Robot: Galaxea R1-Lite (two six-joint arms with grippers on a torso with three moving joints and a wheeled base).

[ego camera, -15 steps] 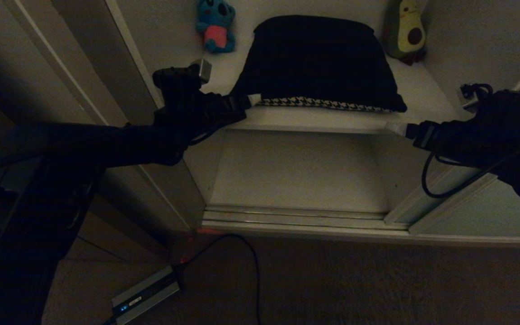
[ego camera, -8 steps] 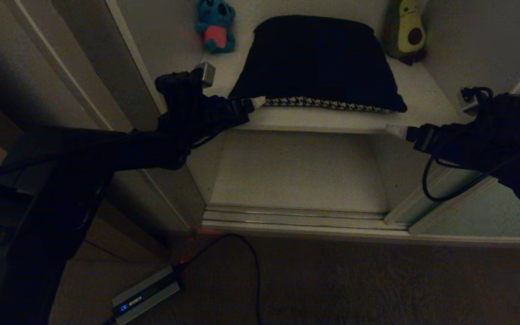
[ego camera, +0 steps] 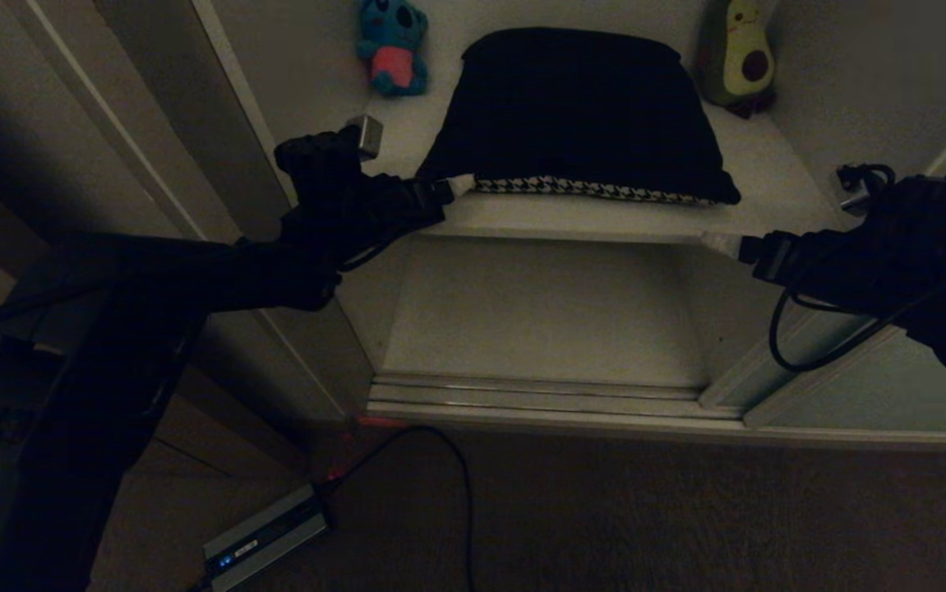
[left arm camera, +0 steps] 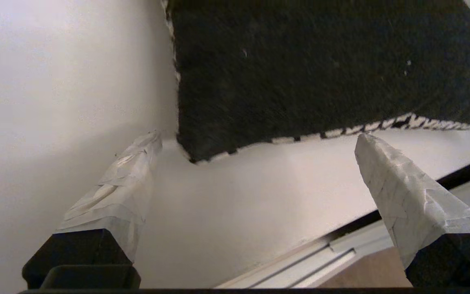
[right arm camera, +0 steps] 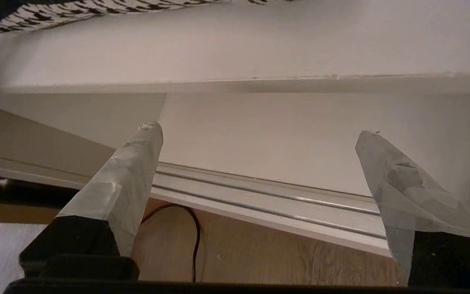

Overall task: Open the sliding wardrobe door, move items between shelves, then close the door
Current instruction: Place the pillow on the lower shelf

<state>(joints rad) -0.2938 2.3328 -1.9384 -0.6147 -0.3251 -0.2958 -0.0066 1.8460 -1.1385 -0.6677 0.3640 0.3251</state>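
The dark cushion (ego camera: 579, 115) needs to move from the upper shelf to the lower shelf. I should grab it next by its houndstooth-edged corner (ego camera: 431, 176) with my left gripper.
The wardrobe stands open, with the sliding wardrobe door (ego camera: 892, 386) off to the right. On the upper of the shelves (ego camera: 777, 177) lies a dark cushion (ego camera: 579, 115) with a houndstooth band along its front edge. A teal koala plush (ego camera: 392, 48) sits behind it on the left and a green avocado plush (ego camera: 737, 56) on the right. My left gripper (ego camera: 456, 186) is open at the cushion's front left corner (left arm camera: 320, 69), its fingers either side of the corner without gripping it. My right gripper (ego camera: 721, 242) is open and empty at the shelf's front edge, below the cushion's right corner.
The lower shelf (ego camera: 546, 312) is bare. A ribbed metal floor track (ego camera: 538, 396) runs along the wardrobe's foot. On the floor in front lie a small power box (ego camera: 263, 538) and a black cable (ego camera: 463, 493). The white side wall (ego camera: 308, 90) is close to the left arm.
The left arm's wrist has shifted slightly at the cushion's corner. The right gripper has sunk a little. The cushion and plush toys have not moved.
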